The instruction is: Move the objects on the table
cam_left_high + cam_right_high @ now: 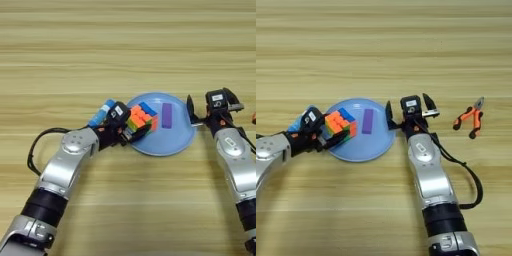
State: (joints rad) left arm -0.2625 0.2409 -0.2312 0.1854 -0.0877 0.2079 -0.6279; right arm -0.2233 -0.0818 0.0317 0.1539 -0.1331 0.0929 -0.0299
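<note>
The multicolour puzzle cube sits low inside the rim of the light-blue plate and would stand there. It is time for my left gripper to open now.
My left gripper (131,124) is shut on the multicolour puzzle cube (142,118), holding it over the left part of the round light-blue plate (170,142). A small purple block (167,115) lies flat in the plate's middle. The blue tube with a white end (101,112) lies on the table just left of the plate, partly behind my left gripper. My right gripper (408,111) stands open at the plate's right rim with nothing between its fingers; one finger (389,114) is right at the rim.
Orange-handled pliers (470,117) lie on the wooden table (125,50) to the right of my right gripper. A black cable (35,147) loops beside my left arm.
</note>
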